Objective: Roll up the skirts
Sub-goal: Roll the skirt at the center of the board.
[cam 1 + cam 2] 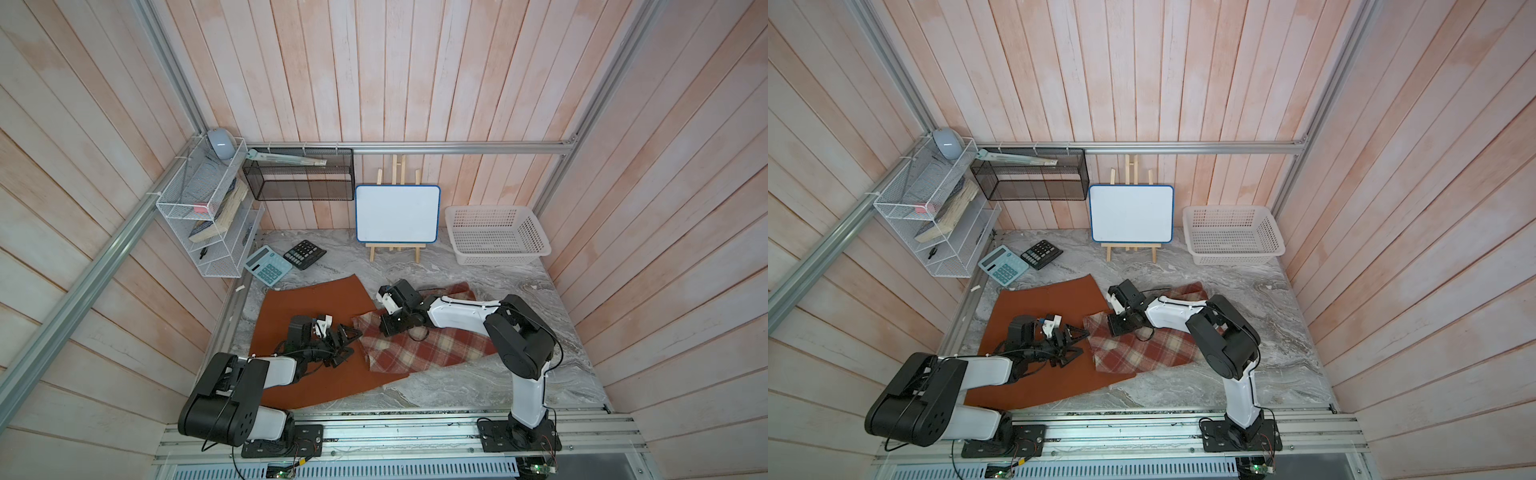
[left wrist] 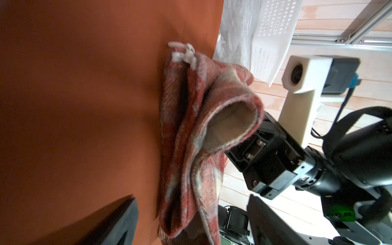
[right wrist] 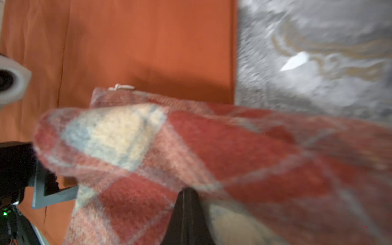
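Note:
I should next grab the plaid skirt with my left gripper by its folded edge over the orange skirt. Then I can roll that end of the plaid skirt inward.
The rust-orange skirt [image 1: 316, 303] [image 1: 1042, 307] lies flat on the left of the marble table. Partly overlapping its right side is the plaid skirt [image 1: 428, 345] [image 1: 1142, 349]. My left gripper [image 1: 352, 344] [image 1: 1083, 343] [image 2: 191, 229] hovers open over the orange skirt [image 2: 84, 106], and the plaid skirt's [image 2: 191, 148] folded left edge hangs between its jaws. My right gripper [image 1: 385, 329] [image 1: 1115, 328] [image 3: 186, 191] is shut on a raised fold of the plaid skirt [image 3: 233, 148] near that same edge, lifting it into a loose loop above the orange skirt [image 3: 148, 42].
A white lattice basket [image 1: 494, 235] stands at the back right and a whiteboard on an easel [image 1: 397, 214] at the back middle. A blue calculator [image 1: 268, 264] and a black calculator [image 1: 304, 253] lie behind the orange skirt. Wire shelves [image 1: 208, 208] hang on the left wall.

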`<state>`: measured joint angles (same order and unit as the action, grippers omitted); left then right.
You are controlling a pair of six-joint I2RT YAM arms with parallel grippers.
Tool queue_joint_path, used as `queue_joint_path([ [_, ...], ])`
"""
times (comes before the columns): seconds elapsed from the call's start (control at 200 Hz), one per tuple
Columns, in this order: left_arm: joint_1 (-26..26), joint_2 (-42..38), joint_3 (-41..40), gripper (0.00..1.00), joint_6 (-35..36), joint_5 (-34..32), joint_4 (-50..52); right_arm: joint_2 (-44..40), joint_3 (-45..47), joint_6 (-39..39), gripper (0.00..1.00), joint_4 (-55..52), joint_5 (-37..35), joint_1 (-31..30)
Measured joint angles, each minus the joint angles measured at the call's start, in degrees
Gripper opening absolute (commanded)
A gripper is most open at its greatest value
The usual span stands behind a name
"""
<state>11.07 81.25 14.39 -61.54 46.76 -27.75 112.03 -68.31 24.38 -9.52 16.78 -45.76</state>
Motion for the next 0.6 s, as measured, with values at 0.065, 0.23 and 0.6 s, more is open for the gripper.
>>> queue_joint_path([
  [0.065,0.24,-0.17,0.09,0.78,-0.17,-1.57,0.04,-0.24,0.96,0.22,0.00,1.33,0.81,0.72],
  [0.23,3.15,-0.79,4.35,0.73,1.46,-6.62,4.70,-0.92,3.50,1.05,0.00,4.20,2.45,0.79],
  [0.6,6.45,3.67,7.85,0.68,3.93,-13.05,6.58,-1.33,4.90,1.75,0.00,6.58,3.32,0.81],
])
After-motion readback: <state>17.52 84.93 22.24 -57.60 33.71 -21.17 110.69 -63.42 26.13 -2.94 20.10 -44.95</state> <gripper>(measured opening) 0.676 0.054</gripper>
